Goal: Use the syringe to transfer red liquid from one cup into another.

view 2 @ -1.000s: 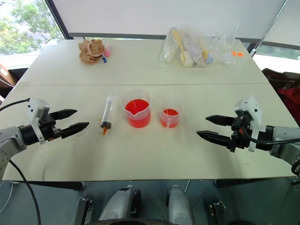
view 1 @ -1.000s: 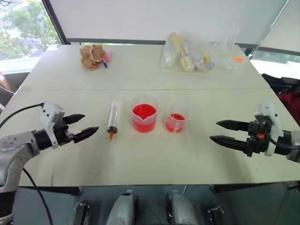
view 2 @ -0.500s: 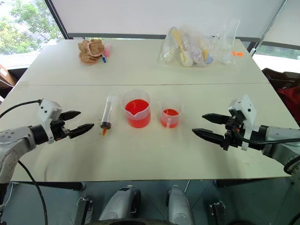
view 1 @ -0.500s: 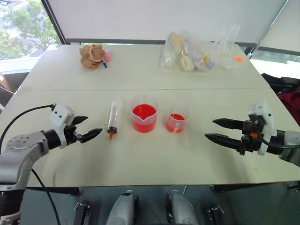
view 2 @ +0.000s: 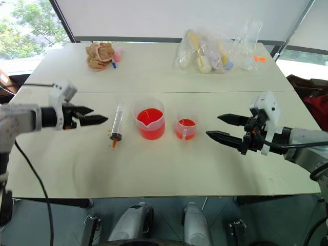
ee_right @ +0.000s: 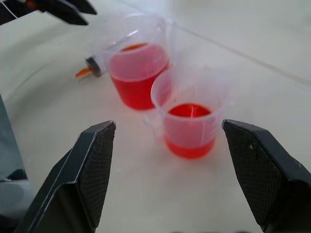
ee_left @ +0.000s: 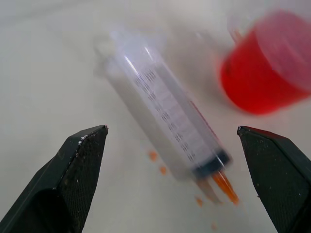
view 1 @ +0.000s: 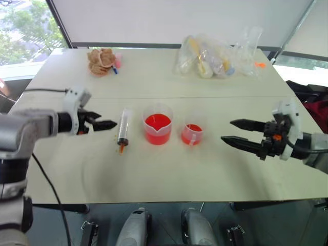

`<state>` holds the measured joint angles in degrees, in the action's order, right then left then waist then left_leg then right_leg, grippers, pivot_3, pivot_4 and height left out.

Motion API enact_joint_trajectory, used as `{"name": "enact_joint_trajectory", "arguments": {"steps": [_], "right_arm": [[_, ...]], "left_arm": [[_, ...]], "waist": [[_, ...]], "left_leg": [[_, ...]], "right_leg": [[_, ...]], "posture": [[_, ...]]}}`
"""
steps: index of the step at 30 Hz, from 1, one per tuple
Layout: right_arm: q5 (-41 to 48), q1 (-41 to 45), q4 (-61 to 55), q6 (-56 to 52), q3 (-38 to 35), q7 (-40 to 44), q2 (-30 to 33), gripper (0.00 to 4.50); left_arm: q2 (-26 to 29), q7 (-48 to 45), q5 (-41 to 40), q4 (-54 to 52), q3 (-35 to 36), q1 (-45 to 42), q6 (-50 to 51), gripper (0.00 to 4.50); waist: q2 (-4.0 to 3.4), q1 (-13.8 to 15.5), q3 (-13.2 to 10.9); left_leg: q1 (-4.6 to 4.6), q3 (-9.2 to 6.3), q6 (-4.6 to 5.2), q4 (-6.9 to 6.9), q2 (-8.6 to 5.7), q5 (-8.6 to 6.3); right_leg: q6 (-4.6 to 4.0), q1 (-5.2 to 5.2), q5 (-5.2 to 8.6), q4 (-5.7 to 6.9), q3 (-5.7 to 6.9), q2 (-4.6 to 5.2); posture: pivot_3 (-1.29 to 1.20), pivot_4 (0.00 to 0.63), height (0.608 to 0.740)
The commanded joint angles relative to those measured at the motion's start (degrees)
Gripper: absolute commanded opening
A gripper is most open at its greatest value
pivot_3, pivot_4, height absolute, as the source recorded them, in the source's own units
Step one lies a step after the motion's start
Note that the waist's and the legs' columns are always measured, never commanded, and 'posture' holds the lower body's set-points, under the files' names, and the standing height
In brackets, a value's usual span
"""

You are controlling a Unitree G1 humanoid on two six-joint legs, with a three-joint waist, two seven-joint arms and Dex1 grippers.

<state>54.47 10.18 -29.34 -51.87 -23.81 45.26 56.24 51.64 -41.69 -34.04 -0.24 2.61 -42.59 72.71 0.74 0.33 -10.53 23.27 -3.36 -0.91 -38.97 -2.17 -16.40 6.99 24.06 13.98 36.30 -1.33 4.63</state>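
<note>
The left gripper will next grab the syringe by the upper part of its body [view 1: 125,117], because the syringe's tip [view 1: 121,148] has to stay free to dip into the red liquid.
The syringe [view 1: 123,130] lies flat on the white table [view 1: 169,174], its orange tip towards the front edge, just left of the beaker. That wide spouted cup [view 1: 157,128] holds red liquid [ee_right: 137,65]. To its right stands the smaller cup [view 1: 192,133], with a shallower red fill. My left gripper [view 1: 107,121] hovers open just left of the syringe, pointing at it, and its wrist view shows the barrel [ee_left: 167,131] between the spread fingers. My right gripper [view 1: 226,130] is open to the right of the small cup [ee_right: 190,124], holding nothing.
Clear bags of yellow-and-white tools [view 1: 210,56] lie at the back right. A brown lumpy object [view 1: 101,61] sits at the back left. Small orange drops [ee_left: 153,155] spot the table near the syringe tip. A seam [view 1: 154,97] crosses the table behind the cups.
My left gripper has moved up and in towards the syringe, from a little nearer the front to beside the barrel. The right gripper has drifted slightly left towards the small cup. Both stay open.
</note>
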Motion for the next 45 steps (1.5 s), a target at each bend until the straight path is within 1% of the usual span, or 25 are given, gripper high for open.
{"name": "enact_joint_trajectory", "arguments": {"steps": [1,4,8,11,15,18,23,28,29,31,32,34,36,40,42,43,45], "right_arm": [[2.8,4.8,-4.9,1.0,0.1,-1.2,0.8,3.68],[5.1,9.5,-7.7,0.8,0.9,-3.2,0.6,3.68],[7.7,14.7,-10.6,0.4,1.7,-4.7,2.3,3.68],[8.4,16.0,-11.9,0.4,2.7,-6.0,2.9,3.68],[10.0,15.7,-13.8,0.6,2.8,-8.9,2.3,3.68],[9.8,14.9,-14.4,1.0,3.0,-10.2,2.3,3.68],[8.8,12.9,-14.1,1.8,2.5,-10.5,2.7,3.68],[7.3,11.2,-13.8,3.0,2.9,-10.5,2.3,3.68],[6.8,11.0,-13.5,3.3,3.0,-10.3,2.3,3.68],[6.0,10.5,-13.0,3.8,3.2,-9.7,2.4,3.68],[5.4,10.3,-12.9,4.0,3.4,-9.4,2.7,3.68],[4.9,10.1,-12.6,4.1,3.5,-8.9,2.8,3.68],[4.7,10.1,-12.4,4.3,3.4,-8.5,2.8,3.68],[4.2,10.3,-11.6,4.5,3.8,-8.0,2.7,3.68],[4.8,10.1,-10.5,4.4,2.8,-8.0,2.3,3.68],[5.7,10.3,-9.4,4.3,1.8,-8.2,1.9,3.68],[7.3,10.8,-7.1,4.0,0.0,-8.7,1.5,3.68]], "left_arm": [[-3.4,2.8,3.2,6.3,-5.3,-9.0,5.5,4.48],[-5.3,3.1,9.1,12.2,-14.1,-14.3,3.2,4.48],[-10.4,1.7,14.2,23.2,-20.5,-21.8,0.1,4.48],[-13.3,0.7,18.8,32.6,-23.8,-25.8,-4.4,4.48],[-18.7,-0.5,23.4,45.1,-25.3,-30.6,-9.5,4.48],[-21.4,-2.6,26.8,51.2,-26.7,-32.5,-12.2,4.48],[-23.9,-6.0,30.1,55.8,-26.8,-33.6,-13.1,4.48],[-25.4,-7.9,32.0,55.1,-26.8,-32.3,-9.7,4.48],[-25.5,-7.8,32.2,54.7,-26.5,-31.8,-9.2,4.23],[-25.7,-7.6,32.5,53.9,-25.9,-31.2,-8.3,3.59],[-25.9,-7.4,32.5,53.5,-25.3,-31.1,-7.6,3.21],[-25.9,-7.1,32.4,52.3,-24.6,-30.8,-6.3,2.32],[-25.9,-6.4,32.3,51.1,-23.7,-30.5,-5.3,2.14],[-25.2,-4.9,31.6,48.3,-20.6,-30.7,-3.6,2.06],[-24.4,-4.6,29.6,46.6,-16.6,-33.0,-2.2,2.05],[-23.6,-4.9,27.9,46.0,-13.4,-35.5,-1.8,2.05],[-22.1,-5.5,23.9,45.3,-6.6,-40.7,-0.7,2.05]], "waist": [[0.01,-0.1,0.0],[0.01,-0.2,0.0],[0.06,-0.4,0.0],[0.11,-0.2,-0.1],[0.11,0.1,-0.1],[0.12,0.3,-0.1],[0.13,0.3,-0.1],[0.13,0.3,-0.1],[0.13,0.2,-0.1],[0.13,0.2,-0.1],[0.13,0.2,-0.1],[0.12,0.3,-0.1],[0.12,0.4,-0.1],[0.12,0.3,-0.1],[0.15,0.3,-0.1],[0.16,0.3,-0.1],[0.45,0.3,-0.3]], "left_leg": [[0.00,0.00,0.00,0.00,0.00,0.00],[0.03,0.00,0.00,0.00,-0.07,0.00],[0.10,0.00,-0.01,0.00,-0.05,0.01],[0.15,0.00,-0.01,0.00,-0.05,0.01],[0.17,0.04,0.01,0.00,-0.07,0.00],[0.19,0.05,0.03,0.00,-0.08,-0.01],[0.21,0.05,0.04,-0.01,-0.07,-0.02],[0.20,0.06,0.04,-0.02,-0.06,-0.02],[0.20,0.06,0.04,-0.02,-0.05,-0.02],[0.20,0.05,0.05,-0.02,-0.05,-0.02],[0.20,0.05,0.04,-0.02,-0.05,-0.02],[0.20,0.05,0.04,-0.03,-0.03,-0.02],[0.20,0.04,0.04,-0.05,-0.03,-0.02],[0.20,0.04,0.04,-0.07,-0.03,-0.02],[0.20,0.03,0.04,-0.07,-0.03,-0.02],[0.20,0.03,0.04,-0.07,-0.02,-0.02],[0.23,0.02,0.04,-0.08,-0.01,-0.02]], "right_leg": [[0.01,0.02,0.00,0.02,0.00,0.00],[0.02,0.06,0.01,0.05,0.00,0.00],[0.02,0.17,0.01,0.06,0.00,0.00],[0.02,0.20,0.01,0.03,0.00,0.01],[0.02,0.20,0.01,0.01,-0.01,0.03],[0.02,0.21,0.01,0.00,-0.01,0.03],[0.03,0.24,0.00,0.02,-0.01,0.03],[0.04,0.23,0.00,0.04,-0.02,0.05],[0.04,0.24,0.00,0.04,-0.02,0.05],[0.05,0.24,0.00,0.04,-0.02,0.05],[0.05,0.24,0.00,0.05,-0.02,0.05],[0.05,0.24,0.00,0.06,-0.02,0.05],[0.06,0.24,-0.01,0.08,-0.02,0.05],[0.07,0.24,-0.01,0.08,-0.02,0.06],[0.07,0.24,-0.01,0.10,-0.02,0.06],[0.07,0.25,-0.02,0.10,-0.02,0.06],[0.07,0.29,-0.02,0.11,-0.02,0.05]], "posture": [[0.00,0.150,0.740],[0.00,0.150,0.740],[0.00,0.150,0.740],[0.00,0.150,0.740],[0.00,0.150,0.740],[0.00,0.150,0.740],[0.00,0.150,0.740],[0.00,0.150,0.740],[0.00,0.150,0.740],[0.00,0.150,0.740],[0.00,0.150,0.740],[0.00,0.150,0.740],[0.00,0.150,0.740],[0.00,0.150,0.740],[0.00,0.150,0.740],[0.00,0.150,0.740],[0.00,0.150,0.740]]}}
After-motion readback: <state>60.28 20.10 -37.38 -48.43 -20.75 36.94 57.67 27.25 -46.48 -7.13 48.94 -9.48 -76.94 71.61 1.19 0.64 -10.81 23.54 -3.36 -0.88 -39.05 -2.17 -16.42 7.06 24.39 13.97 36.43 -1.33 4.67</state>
